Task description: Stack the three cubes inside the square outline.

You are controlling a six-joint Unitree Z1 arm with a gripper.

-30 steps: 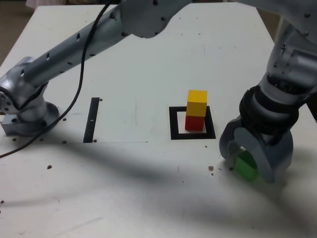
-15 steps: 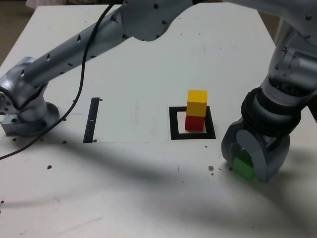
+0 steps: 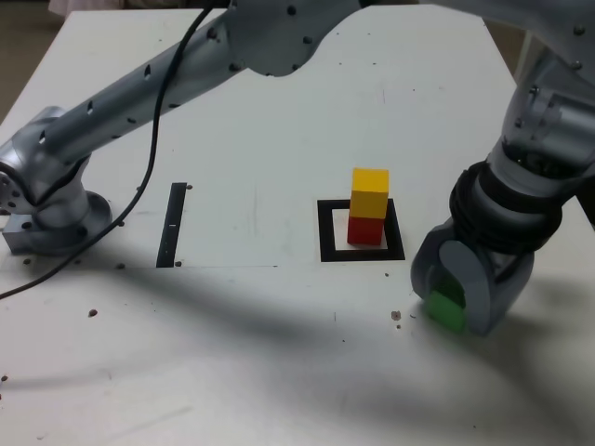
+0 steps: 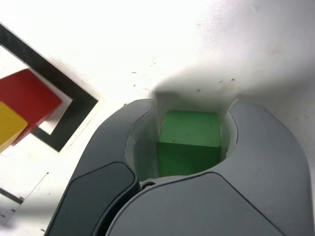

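Observation:
The green cube (image 3: pixel 444 312) is well short of the yellow cube, so it's too early to let go. My gripper should keep hold of the green cube, go up about 8 cm and move about 15 cm across, over the yellow cube, before it opens.
The green cube (image 3: pixel 444 312) rests on the white table toward the exterior view's right, in front of the square outline (image 3: pixel 327 232). My gripper (image 3: pixel 453 307) stands over it, and its two grey jaws are shut on the cube's sides. In the wrist view the green cube (image 4: pixel 189 142) fills the space between the jaws of the gripper (image 4: pixel 191 110). The yellow cube (image 3: pixel 370 192) sits on the red cube (image 3: pixel 365 229) inside the outline. The wrist view also catches the red cube (image 4: pixel 29 98), the yellow cube (image 4: pixel 9 125) and a corner of the square outline (image 4: pixel 74 113).
A thin black strip (image 3: pixel 172 225) lies on the table at the exterior view's left, near the arm's base (image 3: pixel 51 214). A black cable (image 3: pixel 149 158) hangs from the arm. Small dark crumbs (image 3: pixel 397 316) dot the tabletop.
The jaws have closed in from wide open onto the green cube. The cube has shifted slightly toward the exterior view's left with them. The red and yellow stack has not moved.

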